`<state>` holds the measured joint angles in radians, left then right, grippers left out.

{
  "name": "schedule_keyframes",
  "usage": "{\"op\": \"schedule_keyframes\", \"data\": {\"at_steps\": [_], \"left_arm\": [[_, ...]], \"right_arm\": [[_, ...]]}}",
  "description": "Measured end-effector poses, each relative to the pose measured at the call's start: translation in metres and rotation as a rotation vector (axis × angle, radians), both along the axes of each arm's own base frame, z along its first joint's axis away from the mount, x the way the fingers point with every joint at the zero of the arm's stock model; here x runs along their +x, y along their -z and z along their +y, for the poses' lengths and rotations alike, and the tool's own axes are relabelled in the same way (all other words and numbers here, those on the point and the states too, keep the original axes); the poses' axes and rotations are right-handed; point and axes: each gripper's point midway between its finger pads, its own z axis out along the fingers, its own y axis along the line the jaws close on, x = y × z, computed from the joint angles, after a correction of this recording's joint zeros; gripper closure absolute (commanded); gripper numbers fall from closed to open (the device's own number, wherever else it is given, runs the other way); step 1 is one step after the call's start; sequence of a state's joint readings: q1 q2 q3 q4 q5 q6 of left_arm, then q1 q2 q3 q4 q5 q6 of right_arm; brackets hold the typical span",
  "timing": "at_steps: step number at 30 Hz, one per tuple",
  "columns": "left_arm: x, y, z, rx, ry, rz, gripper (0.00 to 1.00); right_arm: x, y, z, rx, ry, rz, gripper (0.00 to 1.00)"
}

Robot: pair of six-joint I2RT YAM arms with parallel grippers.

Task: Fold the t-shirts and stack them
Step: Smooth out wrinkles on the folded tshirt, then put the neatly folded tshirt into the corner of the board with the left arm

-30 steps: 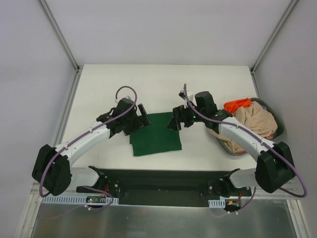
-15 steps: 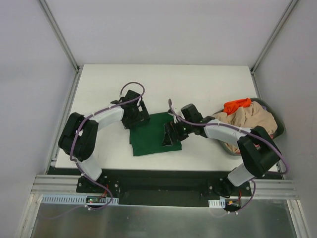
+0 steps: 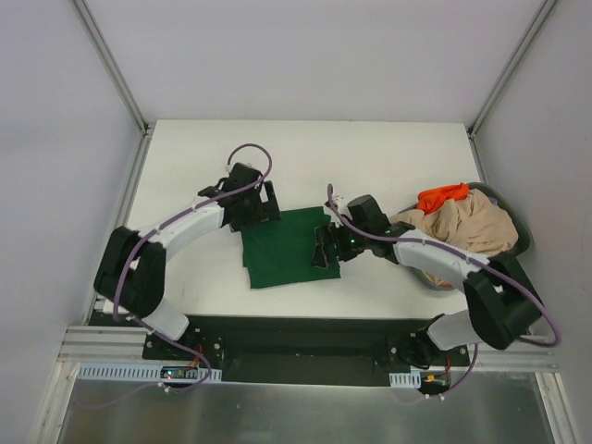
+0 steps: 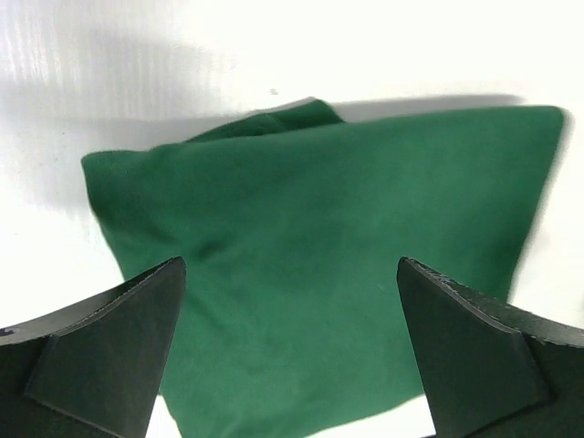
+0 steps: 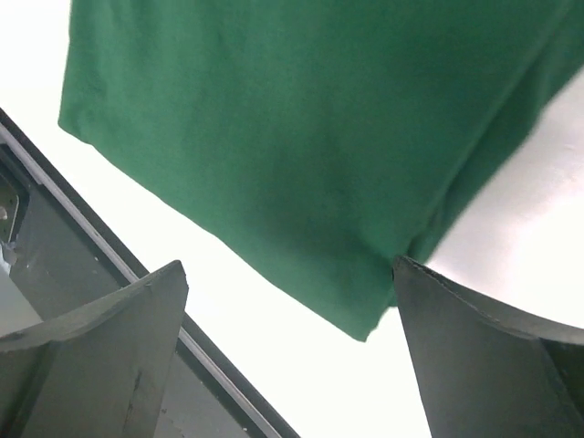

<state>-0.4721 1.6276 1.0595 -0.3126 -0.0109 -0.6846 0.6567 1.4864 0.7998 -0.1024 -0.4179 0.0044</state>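
Note:
The left gripper takes hold of the folded green t-shirt by its left edge (image 4: 108,177), away from the basket, next, to pull it over to the far left corner of the table.
A dark green t-shirt (image 3: 282,250) lies folded into a flat rectangle on the white table. My left gripper (image 3: 260,205) is open and empty at its far left corner; in the left wrist view the green shirt (image 4: 310,228) fills the space between the open jaws (image 4: 290,269). My right gripper (image 3: 325,248) is open and empty over the shirt's right edge, close to its near right corner (image 5: 365,319), with the jaws (image 5: 287,269) spread over the table. A beige shirt (image 3: 474,227) and an orange shirt (image 3: 442,195) lie heaped in the basket. No pink shirt shows.
A dark round basket (image 3: 520,229) stands at the table's right edge, beside my right arm. The black rail (image 5: 55,274) runs along the table's near edge, just in front of the green shirt. Grey walls and frame posts close in the table.
My right gripper has moved from the shirt's far right corner toward me, down along its right edge. My left gripper has shifted slightly away from me, and the left arm's elbow has swung.

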Motion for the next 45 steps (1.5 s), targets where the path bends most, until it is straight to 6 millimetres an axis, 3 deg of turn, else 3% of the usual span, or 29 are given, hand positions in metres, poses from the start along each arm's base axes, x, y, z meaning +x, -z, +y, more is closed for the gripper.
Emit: {"op": "schedule_keyframes", "data": {"at_steps": [5,8,11,15,19,26,29,32,38,39,45], "left_arm": [[-0.016,-0.062,0.007,-0.074,0.021,-0.178,0.01],[-0.032,-0.076,0.018,-0.094,0.003,-0.231,0.01],[-0.051,-0.061,0.029,-0.091,-0.022,-0.203,0.01],[-0.079,-0.024,0.043,-0.054,-0.06,-0.095,0.07],[-0.091,-0.005,0.051,-0.033,-0.102,-0.038,0.14],[-0.092,0.03,0.054,0.008,-0.155,0.083,0.29],[-0.092,0.044,0.051,0.016,-0.154,0.124,0.4],[-0.08,0.044,0.039,-0.006,-0.141,0.137,0.61],[-0.061,0.049,0.021,-0.027,-0.11,0.176,0.88],[-0.057,0.049,0.017,-0.029,-0.104,0.186,0.99],[-0.026,0.048,0.01,0.047,-0.083,0.21,1.0]], "right_arm": [[0.007,-0.047,-0.023,0.045,0.094,-0.217,0.04],[0.006,-0.067,-0.044,0.081,0.186,-0.347,0.04],[0.004,-0.07,-0.066,0.088,0.282,-0.415,0.04],[0.0,-0.061,-0.087,0.078,0.369,-0.448,0.04],[-0.002,-0.06,-0.091,0.085,0.383,-0.456,0.04],[-0.004,-0.062,-0.089,0.103,0.377,-0.455,0.04],[-0.005,-0.059,-0.088,0.098,0.37,-0.444,0.04],[-0.005,-0.057,-0.087,0.096,0.363,-0.436,0.04],[-0.004,-0.057,-0.088,0.086,0.366,-0.443,0.04],[-0.003,-0.057,-0.089,0.082,0.372,-0.447,0.04],[0.001,-0.06,-0.096,0.066,0.4,-0.477,0.04]]}}
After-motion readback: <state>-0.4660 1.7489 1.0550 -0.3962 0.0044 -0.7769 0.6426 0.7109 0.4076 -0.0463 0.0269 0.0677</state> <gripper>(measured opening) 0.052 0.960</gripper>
